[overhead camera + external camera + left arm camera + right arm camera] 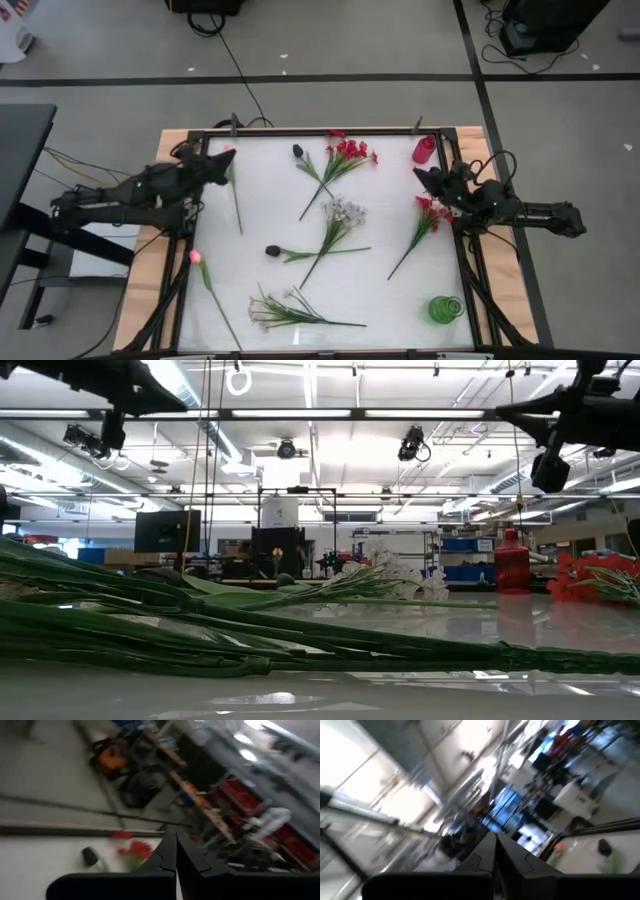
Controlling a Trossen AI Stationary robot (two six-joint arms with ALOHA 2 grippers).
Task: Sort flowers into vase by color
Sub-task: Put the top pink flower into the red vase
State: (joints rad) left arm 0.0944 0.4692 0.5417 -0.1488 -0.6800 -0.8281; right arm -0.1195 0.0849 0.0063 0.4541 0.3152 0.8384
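I will grab the pink tulip by its green stem with my left gripper next. Then I can sort the flower into a vase.
Flowers lie flat on the white table. A pink bud (228, 152) with its stem lies at the far left and another pink bud (196, 257) at the near left. Red sprays lie at the far middle (348, 153) and at the right (430, 210). White sprays lie mid-table (343, 213) and near the front (280, 308). Two dark buds (298, 152) (272, 251) lie between them. My left gripper (222, 165) is shut and empty, raised beside the far pink bud. My right gripper (420, 178) is shut and empty, raised above the right red spray.
A red vase (423, 149) stands at the far right corner and a green vase (445, 308) at the near right. A black frame (470, 250) runs around the table. Green stems (250, 640) lie close before the low camera.
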